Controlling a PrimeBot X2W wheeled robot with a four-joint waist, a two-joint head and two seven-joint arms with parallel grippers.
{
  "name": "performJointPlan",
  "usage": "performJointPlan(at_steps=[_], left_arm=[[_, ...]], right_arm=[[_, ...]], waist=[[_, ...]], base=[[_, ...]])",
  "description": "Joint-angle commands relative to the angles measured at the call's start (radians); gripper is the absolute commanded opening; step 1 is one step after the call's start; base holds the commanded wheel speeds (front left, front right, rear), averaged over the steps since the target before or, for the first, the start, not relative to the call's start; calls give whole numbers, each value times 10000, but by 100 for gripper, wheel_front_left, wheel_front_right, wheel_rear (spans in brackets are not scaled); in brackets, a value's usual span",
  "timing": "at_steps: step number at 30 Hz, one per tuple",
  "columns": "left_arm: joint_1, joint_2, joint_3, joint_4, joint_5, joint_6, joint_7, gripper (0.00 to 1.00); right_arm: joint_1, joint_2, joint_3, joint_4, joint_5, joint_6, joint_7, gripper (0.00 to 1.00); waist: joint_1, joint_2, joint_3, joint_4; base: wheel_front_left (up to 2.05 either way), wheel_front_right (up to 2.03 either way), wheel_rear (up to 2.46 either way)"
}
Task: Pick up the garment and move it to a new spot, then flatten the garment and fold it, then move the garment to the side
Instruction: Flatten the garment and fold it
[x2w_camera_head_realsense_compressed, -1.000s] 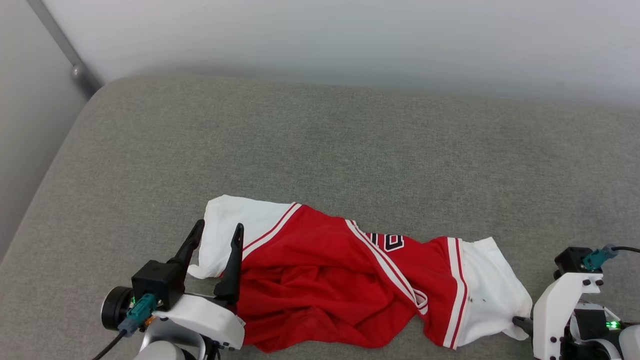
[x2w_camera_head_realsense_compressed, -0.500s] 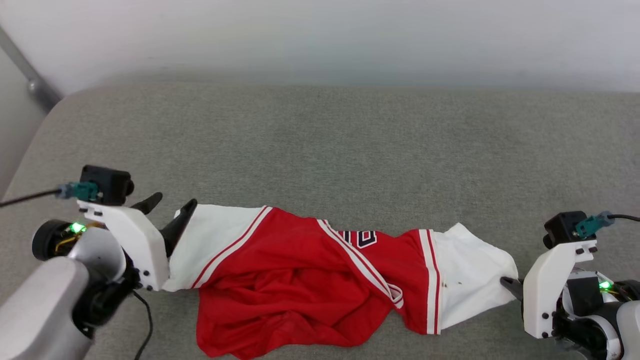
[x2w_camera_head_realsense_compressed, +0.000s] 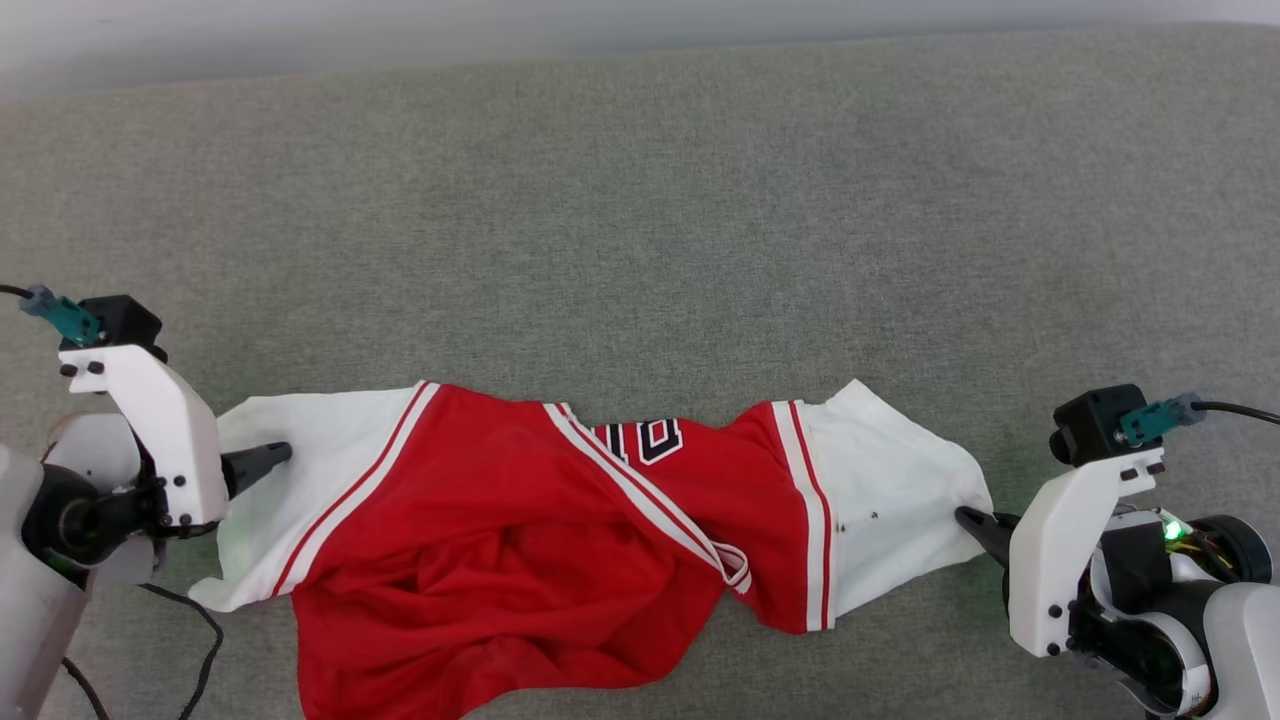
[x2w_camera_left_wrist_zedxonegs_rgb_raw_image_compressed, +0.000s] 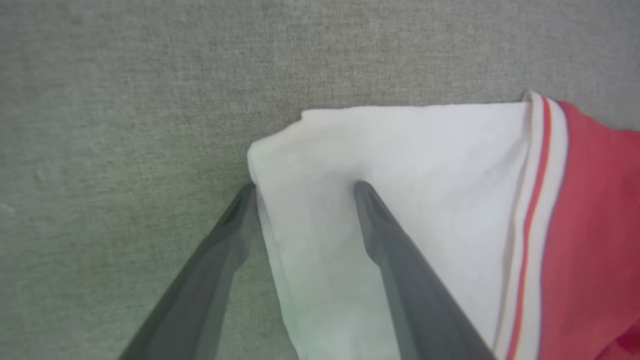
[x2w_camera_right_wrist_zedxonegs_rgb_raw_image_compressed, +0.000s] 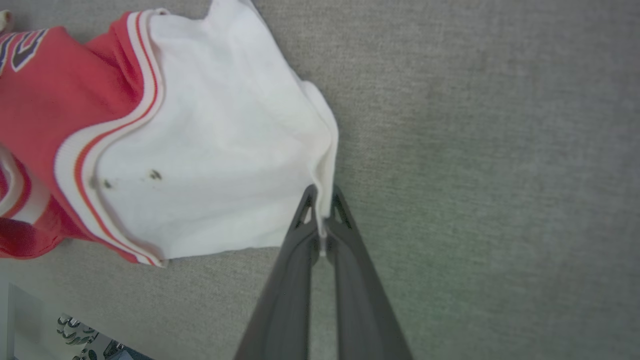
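The white sleeve's middle (x2w_camera_head_realsense_compressed: 330, 456) lies flat. The left gripper grips the sleeve by its open hem edge next, where fingers would straddle the cloth.
The garment (x2w_camera_head_realsense_compressed: 480, 520), a red jersey with white sleeves and black lettering, lies crumpled and stretched left to right across a grey cushion (x2w_camera_head_realsense_compressed: 640, 200). My left gripper (x2w_camera_head_realsense_compressed: 272, 456) is at its left sleeve, pointing right, open. In the left wrist view that gripper (x2w_camera_left_wrist_zedxonegs_rgb_raw_image_compressed: 302, 190) straddles the sleeve's (x2w_camera_left_wrist_zedxonegs_rgb_raw_image_compressed: 425, 165) corner, with one finger (x2w_camera_left_wrist_zedxonegs_rgb_raw_image_compressed: 235, 225) on the grey fabric and the other resting on the white cloth. My right gripper (x2w_camera_head_realsense_compressed: 966, 518) is shut on the right sleeve's hem. The right wrist view shows its fingertips (x2w_camera_right_wrist_zedxonegs_rgb_raw_image_compressed: 322, 200) pinching the edge of the sleeve (x2w_camera_right_wrist_zedxonegs_rgb_raw_image_compressed: 210, 125).
Grey cushion stretches wide beyond the garment, up to a pale wall (x2w_camera_head_realsense_compressed: 200, 40) at the top. A black cable (x2w_camera_head_realsense_compressed: 195, 640) hangs by my left arm. The cushion's front edge (x2w_camera_right_wrist_zedxonegs_rgb_raw_image_compressed: 45, 295) shows in the right wrist view's lower left.
The head camera has tilted down. My left gripper swung out from over the sleeve to its outer end and now points right, still open. The right gripper kept its pinch on the other sleeve.
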Motion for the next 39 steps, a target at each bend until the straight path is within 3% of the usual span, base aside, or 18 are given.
performJointPlan(at_steps=[1, 3, 4, 5, 6, 13, 20, 26, 32, 39], left_arm=[[21, -145, -145, 237, -69, -17, 201, 100], [93, -394, -232, 531, -174, -43, 324, 96], [177, -530, -310, 677, -207, -62, 405, 53], [254, -629, -394, 773, -214, -90, 429, 34], [302, -733, -442, 840, -226, -131, 390, 0], [54, -998, -582, 1044, 10, -343, -37, 0], [-1202, -505, -290, 589, 804, -393, -1263, 0], [-1957, -403, -321, 318, 1207, -442, -1486, 0], [-3195, -445, -363, 3, 1938, -429, -2046, 0], [-4357, -693, -396, 249, 2543, -269, -2570, 0]], right_arm=[[-158, 28, -27, -16, -25, -4, -73, 0], [-194, 40, -61, 9, -14, -4, -110, 0], [-216, 37, -49, 29, -16, -4, -139, 0], [-235, 26, -63, 42, -21, -4, -171, 0], [-236, 15, -90, 48, -10, -4, -172, 0], [-298, -97, -370, -80, -30, -4, -203, 0], [-910, -505, -755, -372, -252, -5, -558, 0], [-1800, -936, -1005, -423, -360, -5, -525, 0], [-3723, -1345, -1281, -86, -359, -5, -254, 0], [-5774, -1656, -1106, 931, -328, -5, -144, 0]], waist=[[-1, 0, 236, -197], [-1, 0, 315, -241], [-1, 0, 330, -270], [-1, 0, 330, -282], [-1, 0, 338, -275], [-1, 0, 213, -36], [-1, 0, -271, 296], [-1, 0, -967, 463], [-1, 0, -1785, 549], [-1, 0, -1902, 517]], base=[[0, 0, 0], [0, 0, 0], [0, 0, 0], [0, 0, 0], [0, 0, 0], [0, 0, 0], [0, 0, 0], [0, 0, 0], [0, 0, 0], [0, 0, 0]])
